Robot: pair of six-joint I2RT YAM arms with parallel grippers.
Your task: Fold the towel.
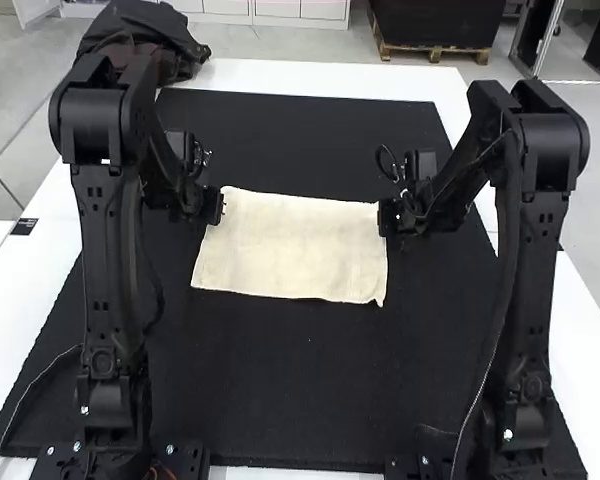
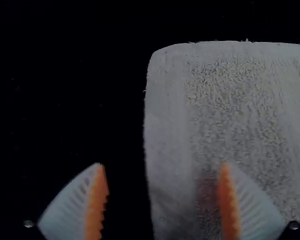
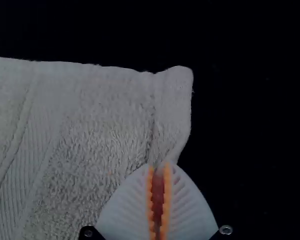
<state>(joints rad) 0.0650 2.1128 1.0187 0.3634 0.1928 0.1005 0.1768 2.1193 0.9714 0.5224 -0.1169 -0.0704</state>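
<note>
My left gripper grabs the towel's side edge near the towel's far corner (image 1: 223,205) next, where the towel's hem gives a border to gather while the rest lies flat.
A cream towel (image 1: 295,248) lies spread as a flat rectangle on the black mat. My left gripper (image 1: 218,207) is at its far left corner, my right gripper (image 1: 385,217) at its far right corner. In the left wrist view the left gripper (image 2: 162,166) stands open, one finger over the towel (image 2: 235,100) and the other over the mat beyond its side edge. In the right wrist view the right gripper (image 3: 158,164) is shut on the towel (image 3: 100,120), pinching its side edge near a corner, where the cloth puckers between the tips.
The black mat (image 1: 270,380) extends around the towel on the white table (image 1: 320,75). A dark bundle of fabric (image 1: 145,40) rests at the far left of the table. Both arms stand at the near side, left and right of the mat's middle.
</note>
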